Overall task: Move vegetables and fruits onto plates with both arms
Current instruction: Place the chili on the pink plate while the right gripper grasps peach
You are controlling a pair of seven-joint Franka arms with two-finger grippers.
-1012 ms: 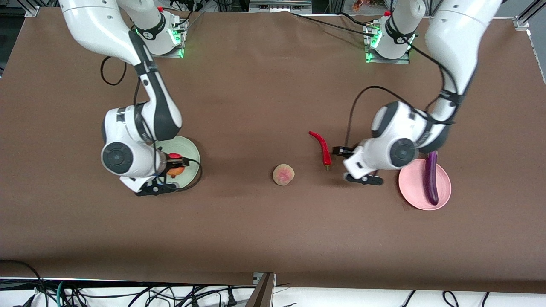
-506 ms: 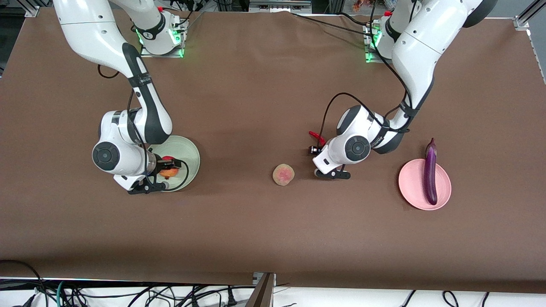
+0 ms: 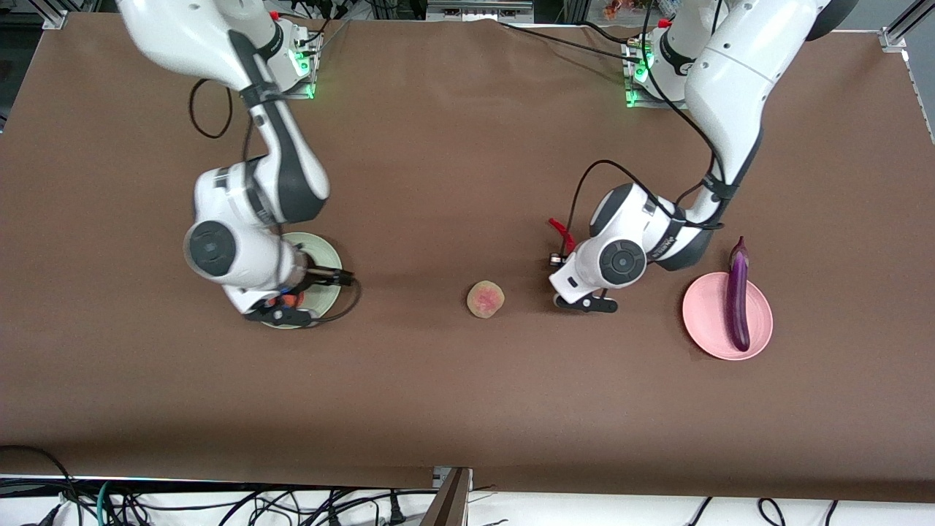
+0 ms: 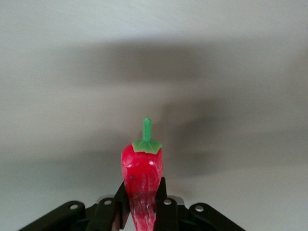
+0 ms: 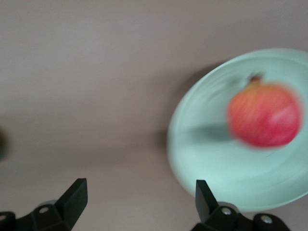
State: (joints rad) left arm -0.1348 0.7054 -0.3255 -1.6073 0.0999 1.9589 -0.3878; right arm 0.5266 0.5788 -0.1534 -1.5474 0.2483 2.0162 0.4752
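I need to grab the peach around its rounded middle (image 3: 486, 299) with my right gripper next, so that I can transfer it onto the pale green plate (image 3: 327, 257).
My left gripper (image 4: 143, 204) is shut on the red chili pepper (image 4: 141, 168), whose green stem tip points away from the wrist. In the front view this gripper (image 3: 563, 252) holds the chili (image 3: 560, 227) over the table between the peach (image 3: 486, 299) and the pink plate (image 3: 703, 321). The purple eggplant (image 3: 738, 299) lies on the pink plate. My right gripper (image 5: 139, 195) is open and empty above the edge of the pale green plate (image 5: 202, 163). The pomegranate (image 5: 263, 115) rests on that plate. In the front view the right hand hides most of the green plate (image 3: 327, 257) and the pomegranate (image 3: 291, 299).
The brown table cover (image 3: 453, 409) runs wide around the things. Both arm bases stand at the edge farthest from the front camera. Cables hang along the near edge.
My right gripper has let go of the pomegranate on the green plate and drawn back open. My left gripper has come from beside the pink plate, shut on the chili and shifted a little back toward that plate.
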